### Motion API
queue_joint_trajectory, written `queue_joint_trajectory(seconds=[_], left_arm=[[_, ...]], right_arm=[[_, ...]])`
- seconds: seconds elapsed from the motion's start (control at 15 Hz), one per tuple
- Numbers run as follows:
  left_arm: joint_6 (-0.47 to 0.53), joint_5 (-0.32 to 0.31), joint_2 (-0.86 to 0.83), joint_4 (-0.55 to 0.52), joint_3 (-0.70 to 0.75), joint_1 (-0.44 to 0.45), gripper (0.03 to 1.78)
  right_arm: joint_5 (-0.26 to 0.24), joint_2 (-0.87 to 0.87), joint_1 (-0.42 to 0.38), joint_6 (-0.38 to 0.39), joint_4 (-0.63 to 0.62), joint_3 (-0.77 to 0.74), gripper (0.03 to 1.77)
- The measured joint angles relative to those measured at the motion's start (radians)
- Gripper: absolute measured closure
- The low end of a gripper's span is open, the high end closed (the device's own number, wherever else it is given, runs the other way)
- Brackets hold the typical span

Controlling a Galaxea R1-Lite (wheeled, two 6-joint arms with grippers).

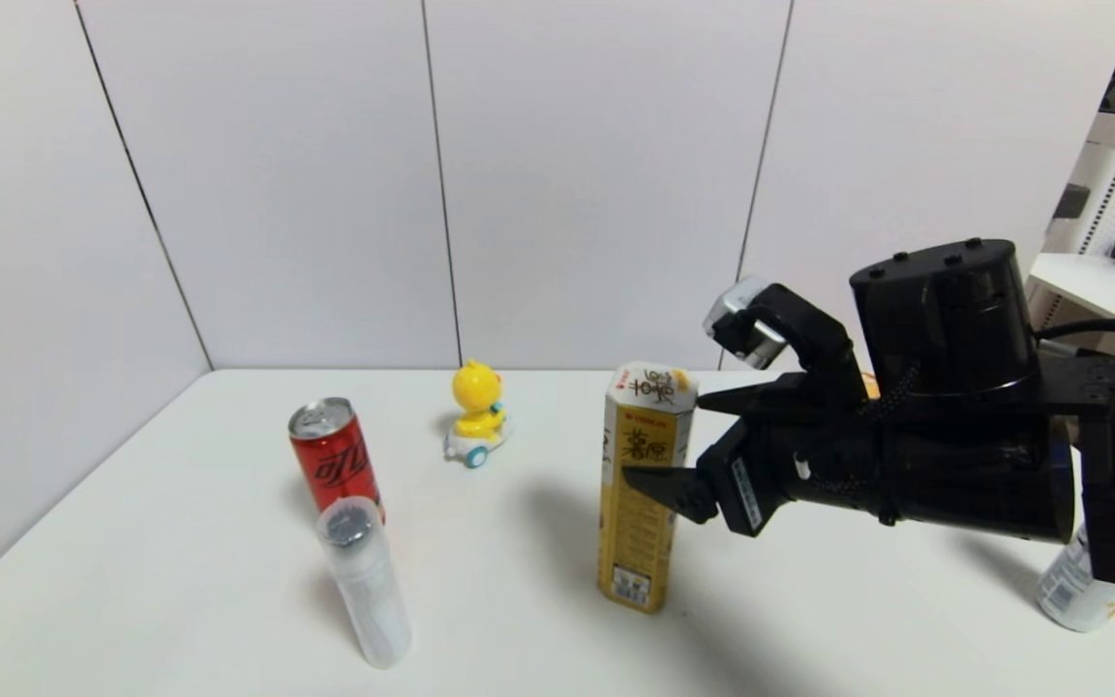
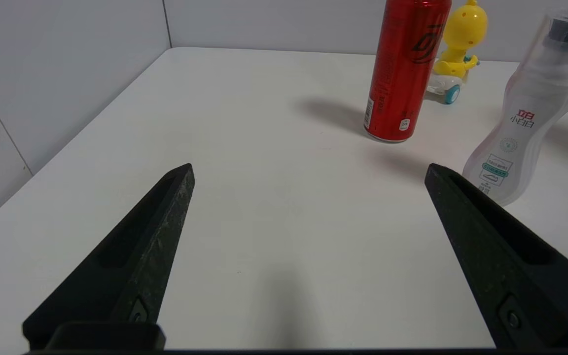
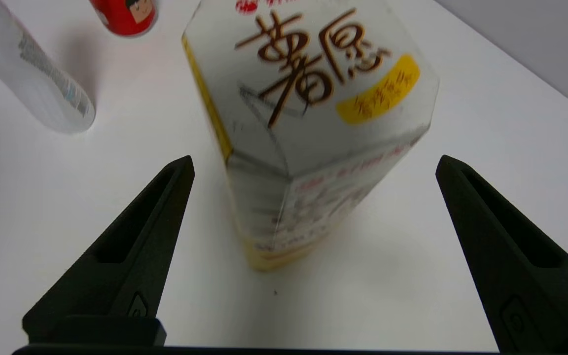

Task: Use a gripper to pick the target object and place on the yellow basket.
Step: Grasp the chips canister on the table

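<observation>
My right gripper should first move further over the box, toward its far side, then close on the box: its fingers reach only partway around the box, so it's too early to close.
The target object [image 1: 640, 503], a tall yellow octagonal box with a white top, stands upright near the middle of the white table. My right gripper [image 1: 664, 440] reaches in from the right at the level of the box's upper half. It is open wide. In the right wrist view the target object [image 3: 313, 74] stands partly between the fingers of the right gripper [image 3: 313, 159], and neither finger touches it. My left gripper [image 2: 308, 167] hangs open over bare table at the left, holding nothing. The yellow basket is hidden.
A red soda can [image 1: 333, 455] and a translucent white tube [image 1: 364, 581] stand at the left. A yellow duck toy [image 1: 475, 411] sits toward the back. A white bottle [image 1: 1070, 586] stands under my right arm. Walls close the back and left of the table [image 1: 180, 542].
</observation>
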Motion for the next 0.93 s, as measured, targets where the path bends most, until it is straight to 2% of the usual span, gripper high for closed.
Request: queue_joint_trajectory(seconds=[0.6,0.8,0.93], left_arm=[[0.000,0.000,0.000,0.000,0.000,0.000,0.12],[0.000,0.000,0.000,0.000,0.000,0.000,0.12],[0.000,0.000,0.000,0.000,0.000,0.000,0.12]], right_arm=[[-0.001,0.107,0.003,0.013,-0.077,-0.049,0.10],[-0.001,0.118,-0.002,0.012,-0.075,-0.048,0.57],[-0.001,0.119,-0.004,0.013,-0.076,-0.047,0.81]])
